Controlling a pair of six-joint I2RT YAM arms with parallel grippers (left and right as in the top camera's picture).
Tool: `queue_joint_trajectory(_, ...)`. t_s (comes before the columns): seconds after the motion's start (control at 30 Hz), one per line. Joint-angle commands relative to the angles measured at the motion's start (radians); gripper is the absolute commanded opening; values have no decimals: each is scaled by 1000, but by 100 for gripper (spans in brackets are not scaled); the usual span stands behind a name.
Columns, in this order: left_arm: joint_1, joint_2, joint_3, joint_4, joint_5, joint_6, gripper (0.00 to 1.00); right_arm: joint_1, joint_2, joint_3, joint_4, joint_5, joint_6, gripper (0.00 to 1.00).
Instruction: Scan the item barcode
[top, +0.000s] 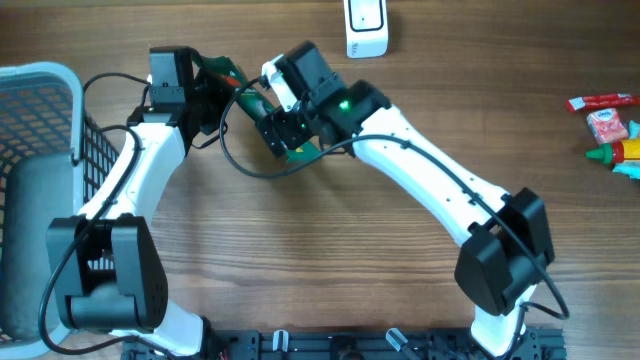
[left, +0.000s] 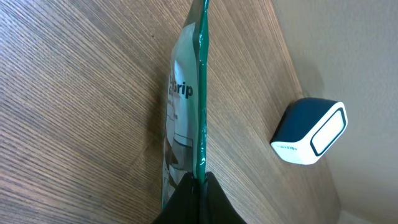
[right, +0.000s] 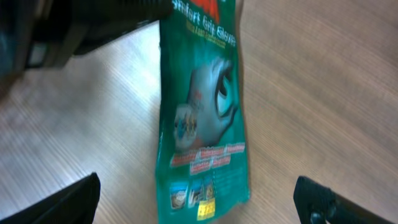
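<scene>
I will next grab the glove packet by its free edge (top: 301, 151) (right: 203, 203) near its lower end with my right gripper, leaving the packet's sides free to scan the barcode.
The item is a flat green glove packet (right: 202, 124) with a yellow sticker (right: 207, 210) near its bottom edge; I can make out no barcode on it. My left gripper (left: 200, 183) is shut on the packet's (left: 186, 112) edge and holds it edge-on above the table. The white and dark blue scanner (left: 309, 132) stands beyond it, at the table's far edge (top: 366, 30). My right gripper (right: 196, 186) is open, its two fingers wide on either side of the packet's lower end without touching it. In the overhead view the two grippers (top: 222, 85) (top: 283, 135) meet left of centre.
A grey wire basket (top: 40, 75) fills the left edge. At the far right lie a red sachet (top: 600, 101), a small pink pack (top: 608, 125) and a red and yellow bottle (top: 620, 152). The right arm (top: 440, 180) crosses the table diagonally.
</scene>
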Motion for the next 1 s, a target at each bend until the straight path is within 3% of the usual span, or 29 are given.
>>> queue_joint_trajectory(0.0,6,-36,11,5,-20,-24,4,4,-3,-141,112,83,-25,100)
queue_joint_trajectory(0.1,6,-37,11,4,-20,-24,4,7,-2,-224,216,56,-43,100)
queue_joint_trajectory(0.5,6,-37,11,4,4,-23,4,48,126,-229,449,76,-209,99)
queue_joint_trajectory(0.53,6,-37,11,4,7,-23,4,48,129,-229,469,84,-212,95)
queue_joint_trajectory(0.6,6,-37,11,3,14,-23,4,48,138,-229,503,88,-230,60)
queue_joint_trajectory(0.63,6,-37,11,0,14,-23,4,48,140,-229,514,87,-230,49)
queue_joint_trajectory(0.73,6,-37,11,-7,25,-23,4,48,141,-229,502,87,-226,28)
queue_joint_trajectory(0.8,6,-38,11,-8,33,-23,4,48,148,-229,480,87,-222,50)
queue_joint_trajectory(0.83,6,-39,11,-8,33,-23,4,47,155,-229,481,87,-223,50)
queue_joint_trajectory(0.9,6,-39,11,-8,45,-23,4,47,183,-229,493,90,-227,45)
queue_joint_trajectory(0.97,6,-39,11,-15,48,-23,4,38,187,-229,521,120,-210,26)
